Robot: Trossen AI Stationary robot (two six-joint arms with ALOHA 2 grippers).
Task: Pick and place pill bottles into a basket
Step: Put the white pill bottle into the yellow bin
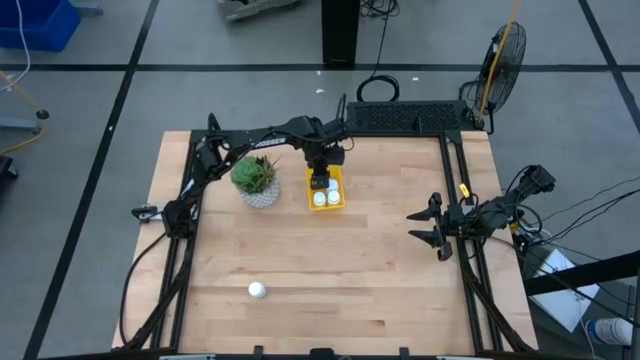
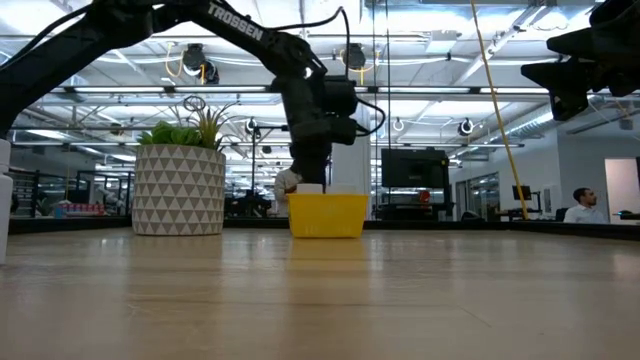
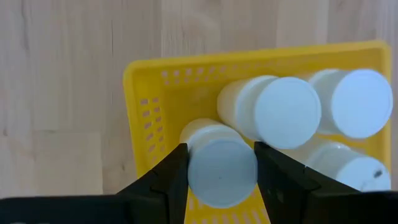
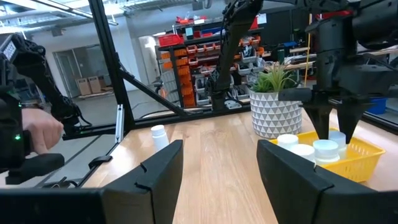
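The lower part of the white pill bottle is inside the yellow basket's rim, so I need to let go of the bottle with my left gripper. The bottle would stand in the basket.
The yellow basket (image 1: 326,190) stands on the table at the far middle, next to a potted plant. My left gripper (image 3: 221,148) is right above it, pointing steeply down, shut on a white pill bottle (image 3: 219,169) at one end of the basket. Three other pill bottles (image 3: 273,112) (image 3: 351,102) (image 3: 342,167) stand upright inside the basket. One more pill bottle (image 1: 257,290) stands alone on the table near the front left. My right gripper (image 1: 430,225) waits at the table's right edge, open, with nothing between its fingers. My left gripper pinches the bottle's upper end, at the cap's sides (image 3: 194,168), between its two fingers. The fingers come from above, pointing steeply down. The bottle is upright with its lower part inside the basket; whether its bottom rests on the basket's floor I cannot tell.
A green plant in a patterned whitish pot (image 1: 257,182) stands just left of the basket. A black device (image 1: 410,118) lies along the far edge. The near half of the table (image 1: 350,300) holds only the lone bottle. A person's hand (image 4: 37,134) shows beyond the table.
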